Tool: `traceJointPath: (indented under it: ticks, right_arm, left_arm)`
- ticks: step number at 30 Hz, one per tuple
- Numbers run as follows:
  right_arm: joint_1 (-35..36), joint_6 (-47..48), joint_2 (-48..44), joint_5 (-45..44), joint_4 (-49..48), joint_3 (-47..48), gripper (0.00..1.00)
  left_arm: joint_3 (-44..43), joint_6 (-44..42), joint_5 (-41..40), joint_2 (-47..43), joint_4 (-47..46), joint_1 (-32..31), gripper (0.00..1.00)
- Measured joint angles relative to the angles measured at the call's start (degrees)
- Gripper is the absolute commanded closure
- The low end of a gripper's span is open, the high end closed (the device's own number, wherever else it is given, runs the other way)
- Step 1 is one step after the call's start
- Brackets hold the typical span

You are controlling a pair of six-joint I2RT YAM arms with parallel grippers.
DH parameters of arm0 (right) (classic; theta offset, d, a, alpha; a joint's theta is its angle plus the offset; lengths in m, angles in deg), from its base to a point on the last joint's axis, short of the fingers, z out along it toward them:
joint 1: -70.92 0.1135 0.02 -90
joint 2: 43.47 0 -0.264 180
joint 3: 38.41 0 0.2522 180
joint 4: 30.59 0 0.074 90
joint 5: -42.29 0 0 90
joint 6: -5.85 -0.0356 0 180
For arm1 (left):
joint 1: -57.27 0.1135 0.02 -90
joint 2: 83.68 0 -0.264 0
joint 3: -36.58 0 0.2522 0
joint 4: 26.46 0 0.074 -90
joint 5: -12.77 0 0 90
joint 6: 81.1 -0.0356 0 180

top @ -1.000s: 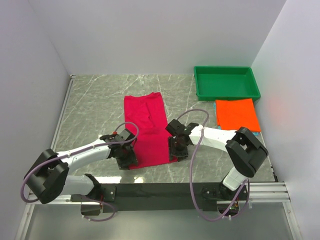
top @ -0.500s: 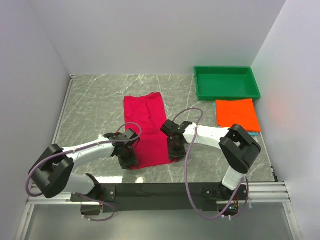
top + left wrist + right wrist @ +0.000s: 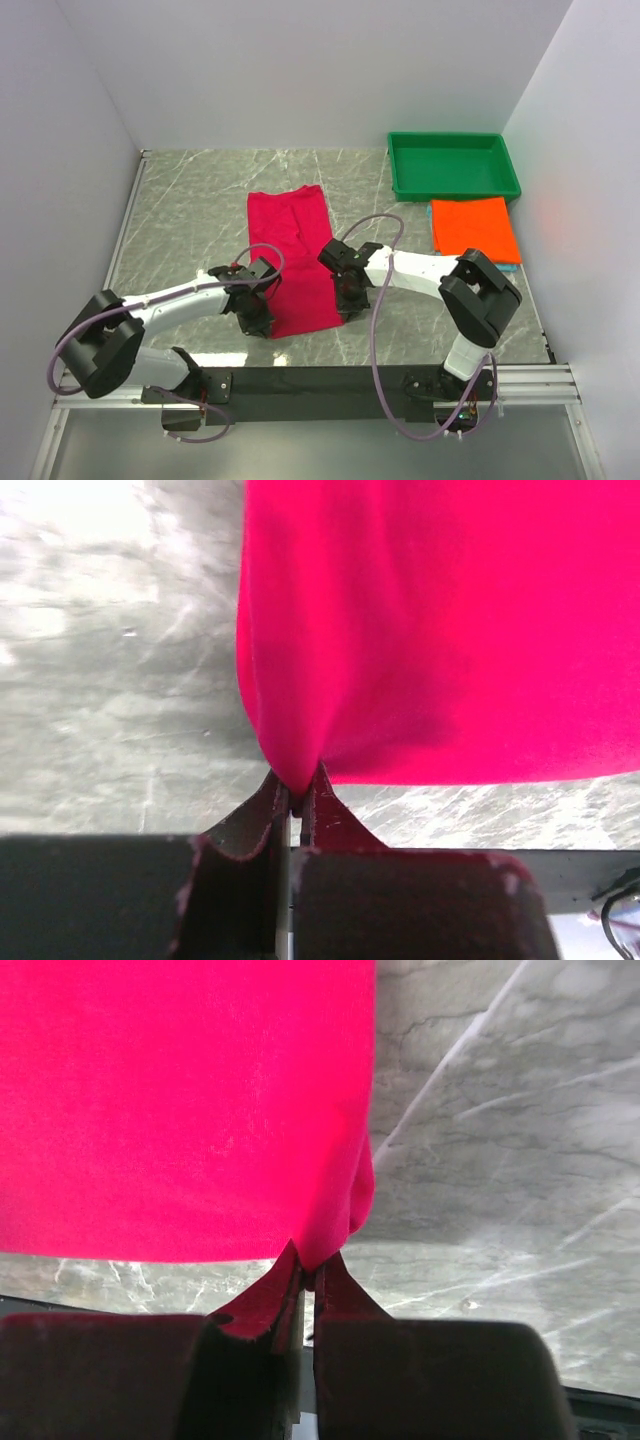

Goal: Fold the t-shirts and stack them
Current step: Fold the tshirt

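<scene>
The crimson-pink t-shirt's puckered near corner would rise with my closed left gripper if I lifted now.
A crimson-pink t-shirt [image 3: 295,255] lies as a long strip on the marble table, running from the middle toward the near edge. My left gripper [image 3: 262,322] is shut on its near left corner; in the left wrist view the cloth [image 3: 420,630] puckers into the pinched tips [image 3: 297,792]. My right gripper [image 3: 346,306] is shut on the near right corner, where the cloth [image 3: 190,1110] bunches between the tips [image 3: 311,1272]. A folded bright orange t-shirt [image 3: 474,229] lies at the right, with a sliver of teal cloth [image 3: 513,266] showing under its near right edge.
A green plastic tray [image 3: 453,166] stands at the back right, just beyond the orange shirt. White walls close the table on three sides. A black rail [image 3: 330,382] carries both arm bases at the near edge.
Both grippers slid inward onto the near corners of the crimson-pink shirt and closed on the cloth. The shirt's near edge now gathers slightly at each corner.
</scene>
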Motion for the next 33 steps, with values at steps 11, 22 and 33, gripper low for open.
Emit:
traceJointPath:
  ticks: [11, 22, 33]
  right_arm:
    - [2.4, 5.0, -10.1, -1.1, 5.2, 0.5, 1.00]
    - [13.0, 5.3, -22.0, 7.8, 17.4, -3.9, 1.00]
    - [10.4, 9.5, -22.9, 11.0, 28.6, 5.2, 1.00]
  left_arm:
    - [-3.4, 0.1, 0.3, -8.5, 6.9, -4.9, 0.99]
    - [-1.2, 8.7, 11.3, -24.1, 13.0, -22.3, 0.99]
    - [-7.9, 14.4, 11.3, -27.3, 20.5, -22.5, 0.99]
